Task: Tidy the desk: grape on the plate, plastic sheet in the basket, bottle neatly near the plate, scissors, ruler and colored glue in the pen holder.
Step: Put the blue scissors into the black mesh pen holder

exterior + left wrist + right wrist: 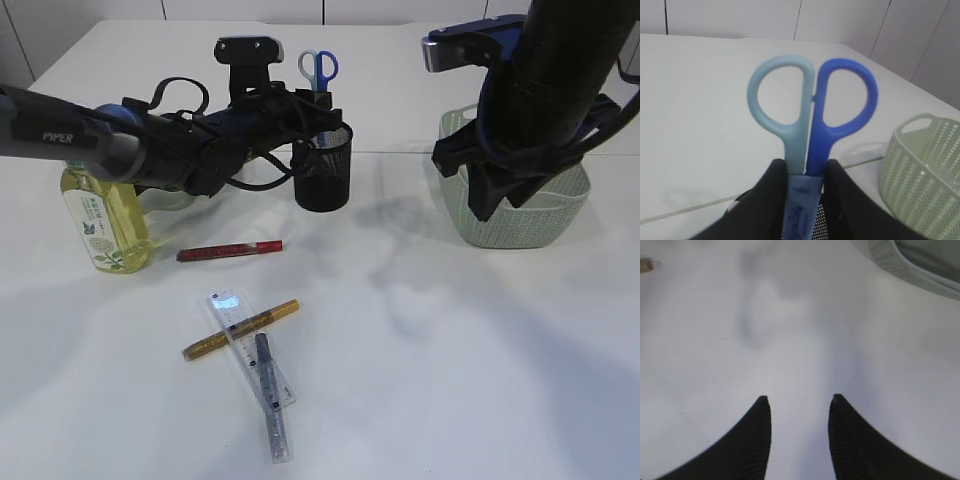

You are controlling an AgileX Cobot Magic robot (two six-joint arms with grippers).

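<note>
My left gripper should open now. The blue scissors stand with their lower end inside the black mesh pen holder, so they would stay in the holder.
My left gripper is shut on the scissors, which have one pale blue and one dark blue handle and a blue sheath. They stand upright with their lower end in the black mesh pen holder. My right gripper hangs open over bare table beside the green basket. The bottle of yellow liquid stands at the left. A clear ruler lies crossed with a gold glue pen and a grey one. A red glue pen lies further back. Grape and plastic sheet are out of view.
The left arm stretches across the back left of the table, in front of the bottle. The right arm stands over the basket, whose rim shows at the top right of the right wrist view.
</note>
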